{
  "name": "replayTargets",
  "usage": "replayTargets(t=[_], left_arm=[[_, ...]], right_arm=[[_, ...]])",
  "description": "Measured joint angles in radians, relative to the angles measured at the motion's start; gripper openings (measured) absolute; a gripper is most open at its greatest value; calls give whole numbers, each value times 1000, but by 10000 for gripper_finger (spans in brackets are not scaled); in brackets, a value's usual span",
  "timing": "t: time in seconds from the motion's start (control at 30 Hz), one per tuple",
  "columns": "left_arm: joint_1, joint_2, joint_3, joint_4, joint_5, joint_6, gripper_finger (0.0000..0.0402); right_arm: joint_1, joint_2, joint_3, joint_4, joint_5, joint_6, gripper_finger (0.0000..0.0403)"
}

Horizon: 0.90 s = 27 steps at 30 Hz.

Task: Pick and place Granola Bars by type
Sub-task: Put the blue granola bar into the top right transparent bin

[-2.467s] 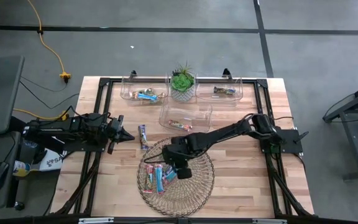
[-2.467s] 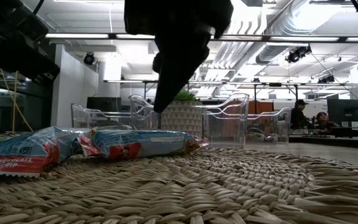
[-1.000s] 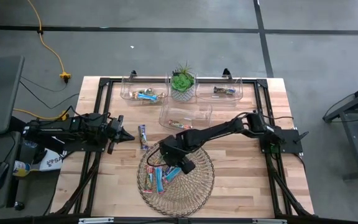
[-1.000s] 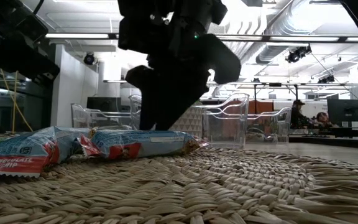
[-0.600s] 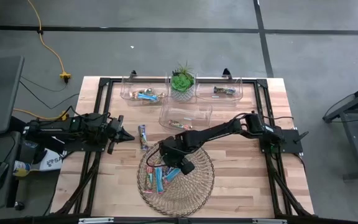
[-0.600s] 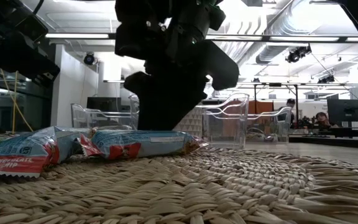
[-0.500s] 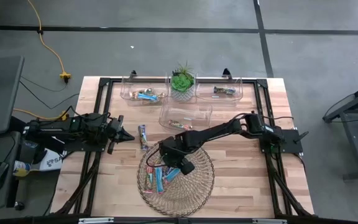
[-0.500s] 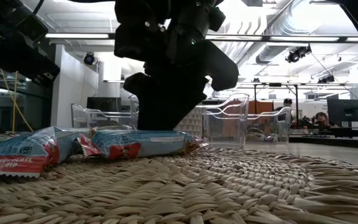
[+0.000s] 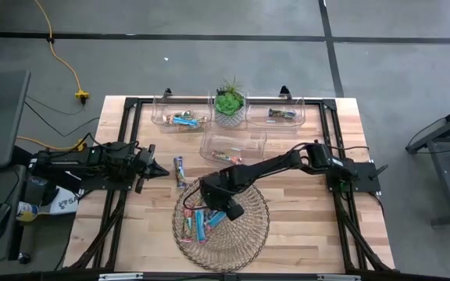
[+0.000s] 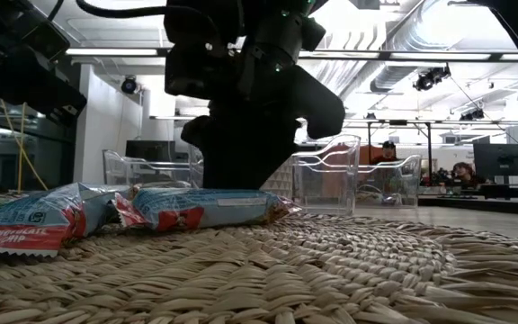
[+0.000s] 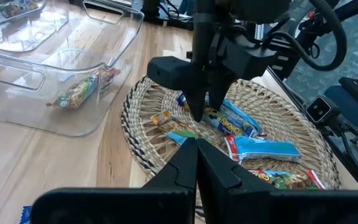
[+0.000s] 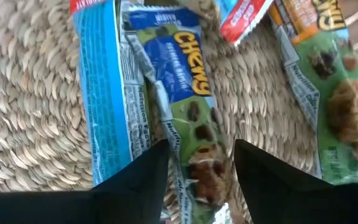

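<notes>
The Chewy bar's brown end point(image 12: 205, 168) is between my right gripper's fingers, which are down at the weave point(image 12: 244, 121). My right gripper should close now. Closing now would hold that end.
Several granola bars point(image 9: 198, 221) lie in a round wicker tray point(image 9: 260, 222). My right gripper point(image 12: 194, 180) is down over them, open. Its fingers stand on either side of a blue and green Chewy bar point(image 12: 182, 99) that lies flat on the weave. The low view shows this gripper point(image 10: 241, 153) behind two blue and red bars point(image 10: 200, 207). One more bar point(image 9: 180, 170) lies on the bare table left of the tray. My left gripper point(image 11: 196, 152) waits shut near the table's left edge, close to that bar. My right gripper comes from above, pointing down, with one finger point(image 12: 135, 180) on each side of the Chewy bar's brown end point(image 12: 201, 168), across the bar. I cannot tell whether the fingers touch the wrapper. The bar lies flat on the tray.
Three clear bins hold bars: far left point(image 9: 182, 119), far right point(image 9: 276, 115) and a nearer middle one point(image 9: 233, 146). A potted plant point(image 9: 229, 101) stands between the far bins. Bare wood lies right of the tray.
My right gripper has sunk a little onto the bars in the tray and shifted slightly toward the table's left edge. The bars have stayed where they were.
</notes>
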<state>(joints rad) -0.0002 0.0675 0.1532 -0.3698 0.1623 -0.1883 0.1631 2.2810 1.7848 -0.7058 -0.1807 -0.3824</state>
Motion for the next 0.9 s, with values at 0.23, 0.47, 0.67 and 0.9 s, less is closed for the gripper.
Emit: replayTargets(t=[0.23,0.47,0.67,0.9], left_arm=[[0,0,0,0,0,0,1],[0,0,0,0,0,0,1],[0,0,0,0,1,0,1],[0,0,0,0,1,0,1]], right_arm=[[0,6,0,9,-1,32,152],[0,6,0,11,4,69,133],[0,6,0,10,14,121,114],[0,6,0,8,12,164,87]])
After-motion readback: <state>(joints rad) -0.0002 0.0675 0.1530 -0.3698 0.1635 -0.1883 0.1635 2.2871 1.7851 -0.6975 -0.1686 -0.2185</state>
